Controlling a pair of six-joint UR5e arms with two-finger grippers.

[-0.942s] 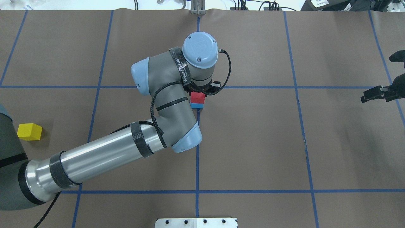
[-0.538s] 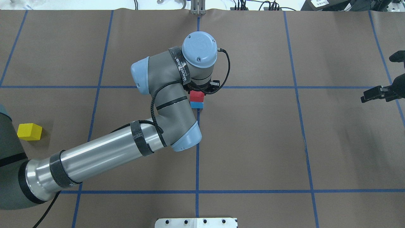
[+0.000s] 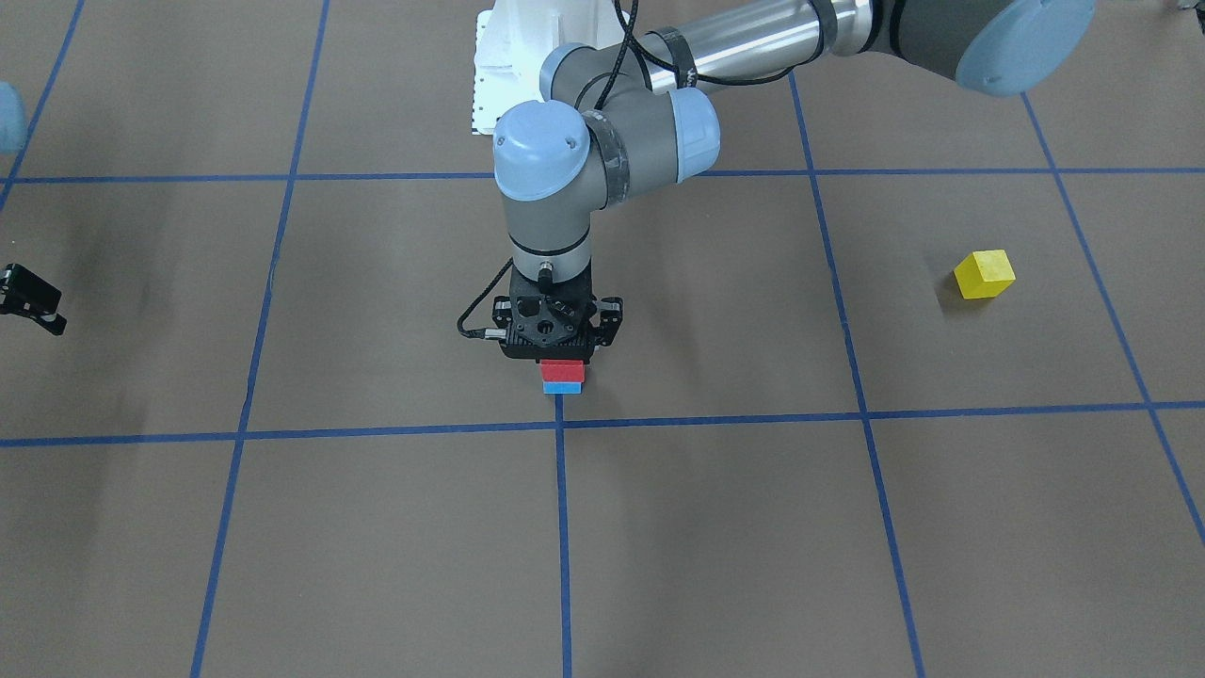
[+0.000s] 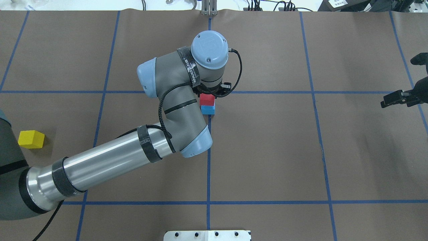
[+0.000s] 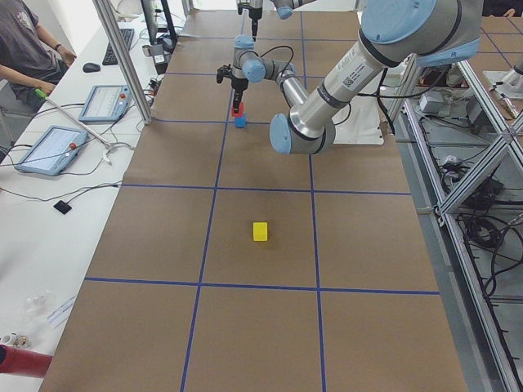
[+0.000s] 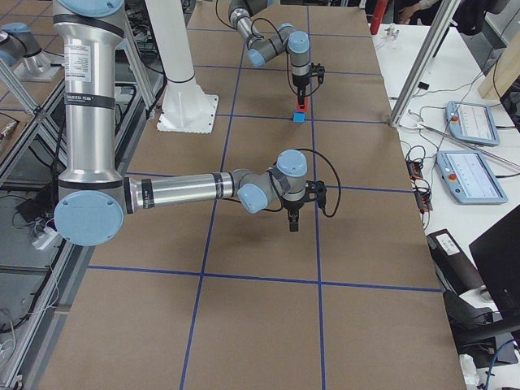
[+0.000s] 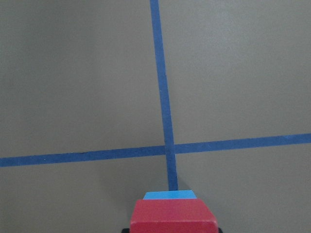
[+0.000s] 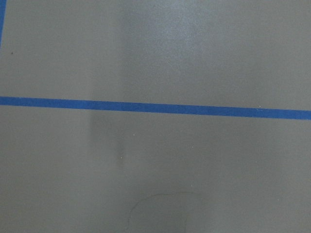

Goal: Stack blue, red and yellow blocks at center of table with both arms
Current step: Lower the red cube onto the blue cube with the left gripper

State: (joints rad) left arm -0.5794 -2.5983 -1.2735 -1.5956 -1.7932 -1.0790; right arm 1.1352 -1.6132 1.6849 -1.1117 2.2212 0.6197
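Observation:
The red block's lower edge (image 3: 562, 379) sits flush on the blue block (image 3: 563, 387), so the red block would stay there and the left gripper should open.
My left gripper (image 3: 562, 362) points straight down at the table's center and is shut on the red block (image 3: 563, 372). The red block sits directly over the blue block (image 3: 563, 387); I cannot tell whether they touch. In the left wrist view the red block (image 7: 173, 216) fills the bottom edge and the blue block (image 7: 170, 195) peeks out beyond it. The yellow block (image 4: 31, 139) lies alone far out on my left side. My right gripper (image 4: 389, 100) hangs over bare table at the right edge, holding nothing I can see. Whether it is open I cannot tell.
Blue tape lines divide the brown table cover (image 4: 267, 150) into squares, and the stack stands by their center crossing. The robot's white base plate (image 4: 207, 235) is at the near edge. Operators' tablets and cables (image 5: 98, 102) lie beyond the far edge.
The left wrist and the red block have shifted slightly up in the overhead view, so more of the blue block's top shows. The right arm and yellow block have not moved.

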